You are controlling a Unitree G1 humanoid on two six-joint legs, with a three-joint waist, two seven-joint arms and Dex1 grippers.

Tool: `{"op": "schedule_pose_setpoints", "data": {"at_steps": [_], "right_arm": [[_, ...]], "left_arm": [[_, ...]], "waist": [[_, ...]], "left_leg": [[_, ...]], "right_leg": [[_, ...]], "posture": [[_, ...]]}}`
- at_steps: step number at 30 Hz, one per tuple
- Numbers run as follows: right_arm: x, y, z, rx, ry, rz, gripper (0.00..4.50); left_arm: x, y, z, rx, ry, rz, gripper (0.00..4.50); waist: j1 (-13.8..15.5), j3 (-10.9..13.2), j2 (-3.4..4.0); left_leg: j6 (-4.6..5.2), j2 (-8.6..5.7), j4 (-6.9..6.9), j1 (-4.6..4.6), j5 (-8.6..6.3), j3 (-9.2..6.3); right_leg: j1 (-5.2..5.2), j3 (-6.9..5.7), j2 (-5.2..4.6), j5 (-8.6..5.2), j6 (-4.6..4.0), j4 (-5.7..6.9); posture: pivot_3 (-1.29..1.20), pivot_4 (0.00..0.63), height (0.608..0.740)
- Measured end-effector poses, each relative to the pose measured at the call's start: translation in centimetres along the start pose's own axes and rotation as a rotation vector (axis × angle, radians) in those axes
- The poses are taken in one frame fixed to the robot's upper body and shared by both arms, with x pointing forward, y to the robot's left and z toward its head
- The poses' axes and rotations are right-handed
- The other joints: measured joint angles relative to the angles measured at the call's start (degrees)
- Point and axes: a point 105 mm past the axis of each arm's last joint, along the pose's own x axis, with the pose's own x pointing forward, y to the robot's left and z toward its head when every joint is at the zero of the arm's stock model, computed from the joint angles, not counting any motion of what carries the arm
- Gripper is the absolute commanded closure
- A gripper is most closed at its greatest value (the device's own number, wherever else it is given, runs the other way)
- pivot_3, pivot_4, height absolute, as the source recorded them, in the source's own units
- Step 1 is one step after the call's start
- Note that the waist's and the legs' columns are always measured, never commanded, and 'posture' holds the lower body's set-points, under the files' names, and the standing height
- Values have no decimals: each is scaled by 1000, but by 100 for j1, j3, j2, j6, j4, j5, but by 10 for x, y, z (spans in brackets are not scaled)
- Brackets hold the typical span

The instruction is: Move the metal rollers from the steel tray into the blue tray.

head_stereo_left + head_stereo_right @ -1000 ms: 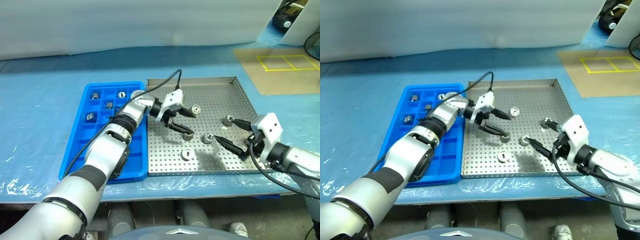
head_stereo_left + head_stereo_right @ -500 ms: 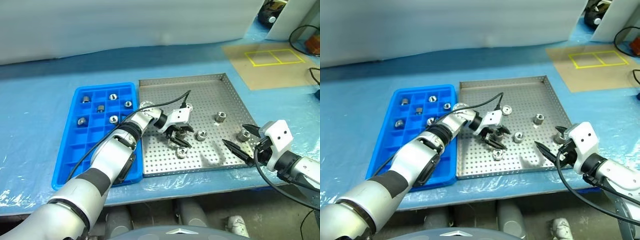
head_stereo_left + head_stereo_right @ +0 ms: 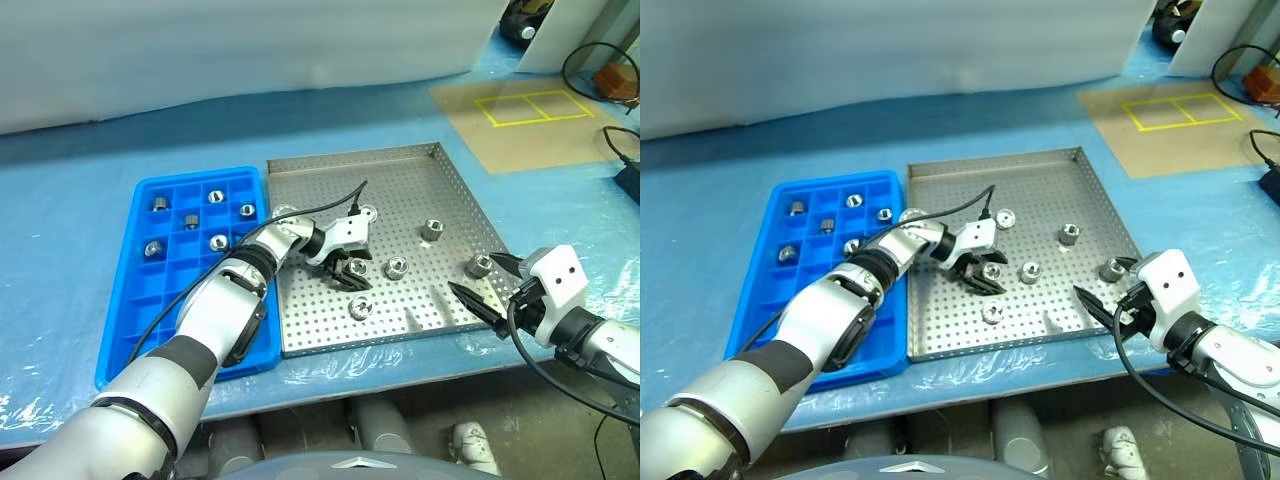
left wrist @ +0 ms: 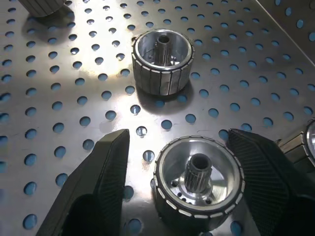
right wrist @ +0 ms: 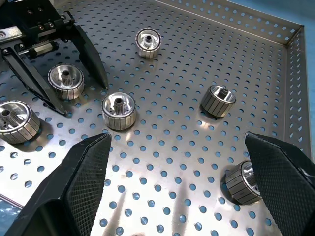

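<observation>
My left gripper should close on the near roller now, because my fingertips are on either side of the roller's ridged sides in the left wrist view.
The steel tray (image 3: 400, 175) holds several loose metal rollers, among them one (image 3: 433, 229) toward the right and one (image 3: 360, 308) near the front. My left gripper (image 3: 350, 272) is low over the tray's middle, open, its fingers (image 4: 98, 182) on either side of a roller (image 4: 199, 179) with small gaps. A second roller (image 4: 162, 61) stands just beyond it. My right gripper (image 5: 177, 136) is wide open over the tray's near right corner, holding nothing, with a roller (image 5: 243, 184) beside one finger. The blue tray (image 3: 150, 320) lies left of the steel tray, with several rollers in its far compartments.
Blue sheeting covers the table (image 3: 80, 160). A brown board with yellow taped squares (image 3: 520, 105) lies at the back right, with cables (image 3: 600, 70) beyond it. The table's front edge runs just below both trays.
The whole picture has shifted as the camera turned. My left gripper has dropped to the tray floor and turned, so its fingers now stand around a roller. The right gripper has moved a little sideways.
</observation>
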Motion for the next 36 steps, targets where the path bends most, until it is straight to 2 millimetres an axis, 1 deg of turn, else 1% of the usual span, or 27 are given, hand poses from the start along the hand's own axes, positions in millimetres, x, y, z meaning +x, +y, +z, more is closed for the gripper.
{"op": "schedule_pose_setpoints", "data": {"at_steps": [2,3,5,8,15,19,21,23,25,27,28,30,31,32,33,34,35,36], "right_arm": [[0,0,0,-2,0,-1,36],[0,0,0,-3,-1,-2,9],[0,-1,1,-6,-3,-3,0],[1,-1,3,-11,-9,-5,0],[4,-3,9,-26,-29,-6,0],[7,-2,8,-25,-26,1,0],[11,-1,10,-26,-34,13,0],[14,-2,13,-31,-48,21,0],[18,-3,18,-37,-67,35,0],[26,-2,22,-44,-84,69,0],[30,-2,24,-46,-88,85,0],[41,1,26,-52,-96,133,0],[46,3,27,-55,-99,157,0],[52,6,29,-62,-106,187,0],[58,8,31,-70,-111,216,0],[61,9,33,-78,-116,229,0],[68,12,37,-92,-128,264,0],[77,17,45,-108,-152,308,0]], "left_arm": [[-1,0,-1,2,4,0,1105],[-1,0,-1,4,6,0,1292],[-1,1,-1,13,11,8,1714],[-4,1,-3,15,18,8,2667],[-7,2,-6,19,26,12,2688],[-8,3,-5,12,12,19,2688],[-11,4,-1,-6,-30,26,2688],[-16,7,11,-25,-118,29,2688],[-29,13,28,-34,-226,22,2688],[-56,21,52,0,-332,21,2688],[-68,24,59,19,-358,24,2688],[-99,27,68,58,-386,35,2688],[-111,26,68,68,-390,46,2688],[-123,24,63,68,-385,56,2688],[-129,19,56,56,-378,64,2688],[-131,16,49,35,-377,65,2688],[-137,8,38,21,-359,76,2688],[-145,-7,20,-15,-329,87,2688]], "waist": [[-36,0,0],[-55,0,0],[-79,0,0],[-118,0,0],[-198,0,0],[-214,0,0],[-214,1,-1],[-208,1,-1],[-190,2,-2],[-193,3,-3],[-194,3,-3],[-192,1,1],[-177,1,4],[-160,0,10],[-115,1,15],[-67,2,16],[-44,3,14],[-47,4,12]], "left_leg": [[8,-8,0,0,-5,0],[12,-18,0,0,-7,0],[24,-39,-1,1,-13,0],[39,-61,4,0,-21,1],[51,-66,15,-2,-29,0],[52,-66,15,-4,-28,0],[53,-66,15,-9,-28,0],[57,-66,15,-11,-26,0],[64,-66,14,-13,-21,0],[67,-66,10,-9,-19,1],[67,-63,9,-5,-19,2],[67,-57,3,5,-19,4],[66,-55,-2,9,-18,4],[67,-55,-6,11,-18,4],[67,-55,-8,12,-17,5],[68,-55,-6,9,-17,5],[68,-54,-7,12,-16,10],[69,-52,-13,14,-16,16]], "right_leg": [[6,-1,-10,0,0,-9],[7,-3,-23,0,0,-9],[7,-1,-42,1,0,-9],[13,2,-65,1,1,-14],[24,-1,-75,0,1,-20],[23,-3,-75,0,2,-20],[19,-2,-75,0,1,-20],[18,-3,-76,1,1,-20],[16,-3,-77,1,0,-20],[13,-1,-76,2,-2,-15],[12,-1,-75,2,-2,-13],[12,-3,-69,2,-2,-7],[12,-4,-68,2,-2,-6],[13,-3,-66,2,-2,-4],[13,-3,-67,2,-2,-5],[12,-4,-68,2,-2,-5],[12,1,-67,3,-3,-5],[10,3,-66,3,-4,-3]], "posture": [[-678,150,740],[-676,150,740],[-672,150,740],[-670,150,740],[-649,150,740],[-620,150,740],[-607,150,740],[-571,150,740],[-535,150,740],[-490,150,740],[-464,150,740],[-423,150,740],[-406,150,740],[-388,150,740],[-333,150,740],[-301,150,740],[-248,150,740],[-248,150,740]]}}
